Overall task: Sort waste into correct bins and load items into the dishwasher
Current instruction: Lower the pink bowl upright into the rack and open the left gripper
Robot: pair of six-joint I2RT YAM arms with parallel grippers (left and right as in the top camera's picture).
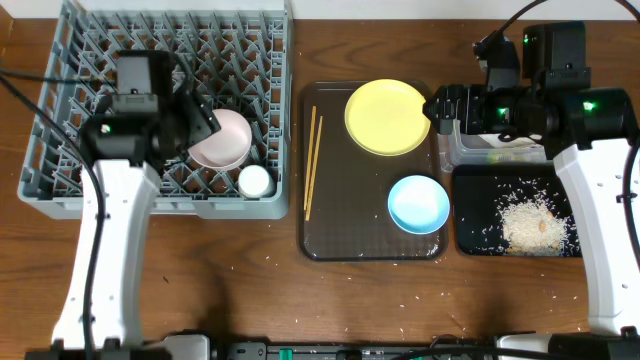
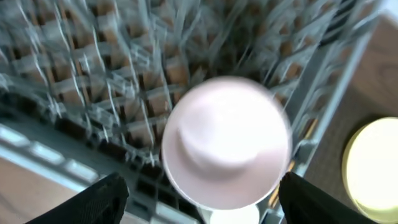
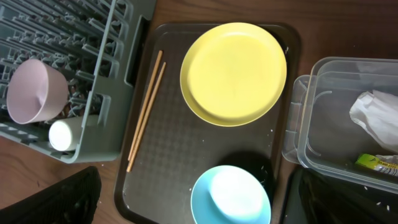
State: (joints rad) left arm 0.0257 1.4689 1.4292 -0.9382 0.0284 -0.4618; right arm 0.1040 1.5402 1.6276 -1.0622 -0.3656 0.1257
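Next, my left gripper picks up the pink bowl by its rim [image 1: 217, 166] [image 2: 208, 201], so the bowl's base stays free to settle tilted among the dish rack's wires.
The pink bowl [image 1: 222, 138] sits tilted in the grey dish rack [image 1: 60, 150], with the small white cup [image 1: 254, 181] just in front of it. My left gripper [image 1: 200, 125] hovers over the bowl [image 2: 227, 140], open and empty [image 2: 199, 200]. The yellow plate [image 1: 387, 117], blue bowl [image 1: 418, 203] and chopsticks [image 1: 311, 160] lie on the brown tray [image 1: 330, 240]. My right gripper [image 1: 440, 105] is open and empty above the tray [image 3: 199, 199]. The napkin [image 3: 376, 112] and wrapper [image 3: 379, 163] lie in the clear tub [image 3: 323, 93]. Rice scraps [image 1: 535, 222] lie in the black tray [image 1: 475, 215].
A few rice grains are scattered on the wooden table in front of the brown tray [image 1: 420, 300]. The rack fills the far left of the table. The right arm's body stands over the clear tub [image 1: 480, 150].
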